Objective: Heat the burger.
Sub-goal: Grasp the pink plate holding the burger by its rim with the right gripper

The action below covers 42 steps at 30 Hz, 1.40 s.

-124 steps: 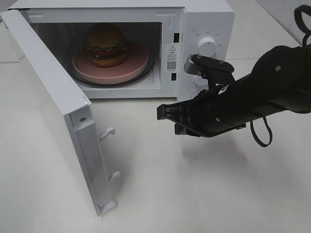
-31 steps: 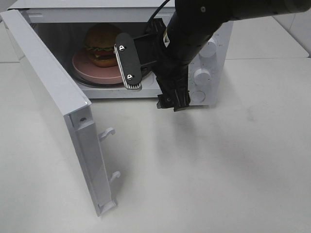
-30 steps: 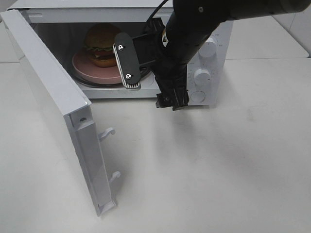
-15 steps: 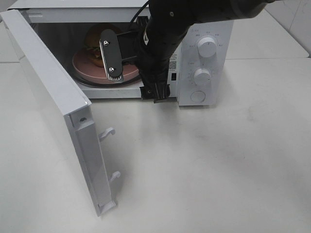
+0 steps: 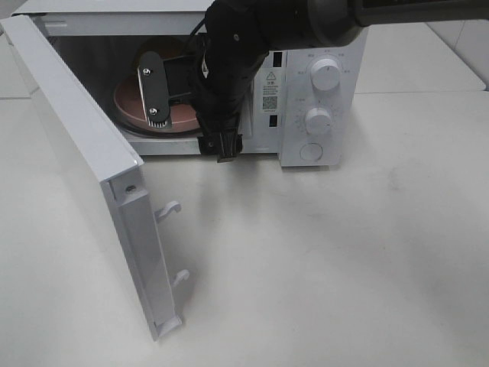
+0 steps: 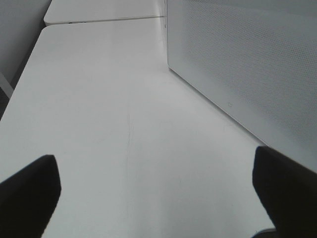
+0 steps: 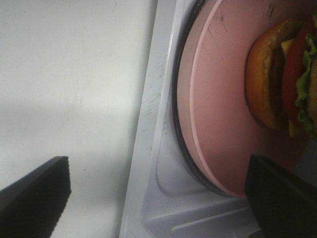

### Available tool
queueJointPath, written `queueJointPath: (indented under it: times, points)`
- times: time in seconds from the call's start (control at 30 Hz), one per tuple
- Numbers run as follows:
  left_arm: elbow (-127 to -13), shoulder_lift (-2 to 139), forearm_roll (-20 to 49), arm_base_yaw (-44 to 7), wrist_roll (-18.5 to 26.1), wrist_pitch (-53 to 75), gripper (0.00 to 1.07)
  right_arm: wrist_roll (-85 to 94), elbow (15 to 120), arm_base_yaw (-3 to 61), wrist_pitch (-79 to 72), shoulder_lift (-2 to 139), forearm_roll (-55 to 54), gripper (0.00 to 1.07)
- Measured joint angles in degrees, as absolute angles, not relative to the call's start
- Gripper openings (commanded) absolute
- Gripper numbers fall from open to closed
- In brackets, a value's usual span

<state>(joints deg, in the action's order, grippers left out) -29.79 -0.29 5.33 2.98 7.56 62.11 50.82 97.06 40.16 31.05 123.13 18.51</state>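
Note:
My right gripper needs to grab the pink plate (image 7: 223, 99) by its rim (image 7: 190, 124) next. That gets the heated burger out of the microwave.
In the right wrist view the burger (image 7: 282, 94), with its brown bun, tomato and lettuce, sits on the pink plate (image 7: 223, 99) on the turntable inside the open microwave (image 5: 321, 46). In the exterior high view my right arm hides the burger, and only parts of the pink plate (image 5: 126, 103) show. My right gripper (image 5: 191, 136) hangs open at the cavity's mouth, just in front of the plate's rim, with nothing between its fingers (image 7: 34, 193). My left gripper (image 6: 156, 198) is open over bare table and does not show in the exterior high view.
The microwave door (image 5: 76, 153) is swung wide open to the left, its latch hooks (image 5: 170, 208) sticking out. Two knobs (image 5: 326, 74) and a button sit on the control panel at the right. A white dotted panel (image 6: 247, 64) of the microwave stands beside my left gripper.
My right arm has swung left across the microwave's front, from the control panel to the cavity opening. It now covers the burger in the exterior high view. The door has not moved.

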Motion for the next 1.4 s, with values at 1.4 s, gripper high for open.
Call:
queueJointPath:
  times: [1.4]
  points:
    - [-29.8,-0.3,5.3,3.0,7.6,62.1,0.98,48.2,115.0,39.9,33.5,138.4,16.7,0.76]
